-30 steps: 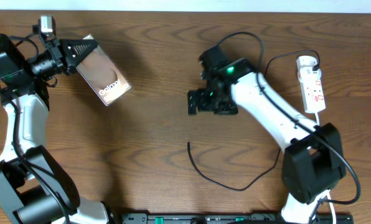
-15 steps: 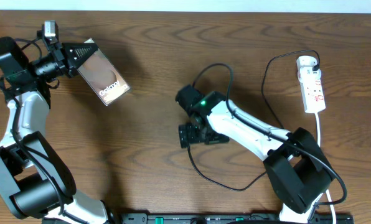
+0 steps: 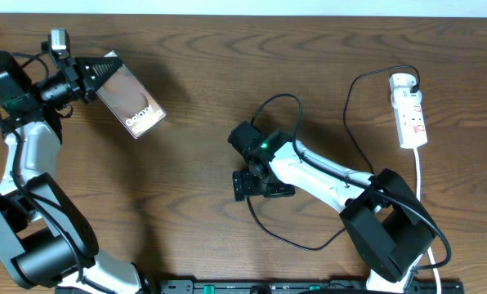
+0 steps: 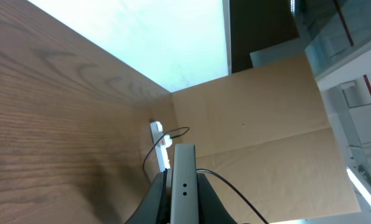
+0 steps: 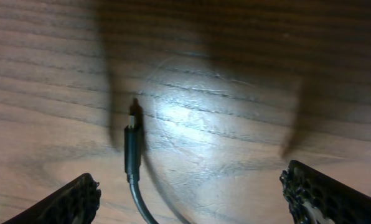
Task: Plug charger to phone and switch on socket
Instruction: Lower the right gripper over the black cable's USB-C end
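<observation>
I should reach for the charger with my right gripper and grab the black plug body behind its tip (image 5: 132, 152). The plug's tip then stays free to plug into the phone.
The phone (image 3: 131, 103), with a brownish screen and white lettering, is held off the table at the upper left by my left gripper (image 3: 103, 70), which is shut on its end. In the left wrist view the phone's grey edge (image 4: 184, 180) sits between the fingers of the left gripper (image 4: 184, 202). The charger (image 3: 305, 247) is a thin black cable curving over the table. Its plug tip (image 5: 133, 122) lies flat on the wood. My right gripper (image 3: 258, 188) hovers over that tip, open, and the plug lies nearer its left finger in the right wrist view (image 5: 201, 199). The socket (image 3: 408, 110) lies at the far right.
The socket's white cord (image 3: 421, 175) runs down the right side toward the front edge. The black charger cable loops up to the socket's top end. The socket also shows small and far off in the left wrist view (image 4: 157, 132). A black rail lies along the front edge.
My right arm has swung from the upper middle down and left and now sits over the cable's free end. My left gripper has shifted the phone slightly left.
</observation>
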You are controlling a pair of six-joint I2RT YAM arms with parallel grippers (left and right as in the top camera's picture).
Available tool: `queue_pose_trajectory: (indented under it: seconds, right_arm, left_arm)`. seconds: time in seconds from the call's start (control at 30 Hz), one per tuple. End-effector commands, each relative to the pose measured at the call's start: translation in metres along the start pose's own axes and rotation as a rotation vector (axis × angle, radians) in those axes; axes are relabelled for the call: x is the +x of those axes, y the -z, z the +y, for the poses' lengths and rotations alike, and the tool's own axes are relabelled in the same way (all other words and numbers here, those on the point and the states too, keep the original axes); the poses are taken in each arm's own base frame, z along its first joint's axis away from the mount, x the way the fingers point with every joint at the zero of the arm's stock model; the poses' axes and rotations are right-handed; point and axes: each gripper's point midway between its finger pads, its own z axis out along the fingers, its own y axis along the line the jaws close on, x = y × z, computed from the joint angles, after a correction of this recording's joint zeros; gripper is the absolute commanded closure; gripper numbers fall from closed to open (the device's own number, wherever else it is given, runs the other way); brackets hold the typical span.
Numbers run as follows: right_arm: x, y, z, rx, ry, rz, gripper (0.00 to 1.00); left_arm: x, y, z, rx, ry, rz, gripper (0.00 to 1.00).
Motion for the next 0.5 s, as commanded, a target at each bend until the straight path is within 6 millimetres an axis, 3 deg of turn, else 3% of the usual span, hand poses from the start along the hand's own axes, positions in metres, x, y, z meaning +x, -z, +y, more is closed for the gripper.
queue_pose_trajectory:
  seconds: [0.0, 0.23, 0.47]
  right_arm:
    - [0.008, -0.008, 0.005, -0.006, 0.007, 0.033, 0.11]
    - [0.014, -0.027, 0.006, -0.011, 0.002, 0.096, 0.38]
    - [0.014, -0.027, 0.007, -0.011, 0.002, 0.097, 0.44]
  left_arm:
    - [-0.004, 0.014, -0.005, 0.006, -0.013, -0.012, 0.93]
    - [-0.013, 0.035, -0.001, -0.012, -0.012, -0.062, 0.93]
    - [-0.013, 0.036, -0.001, -0.012, -0.012, -0.063, 0.93]
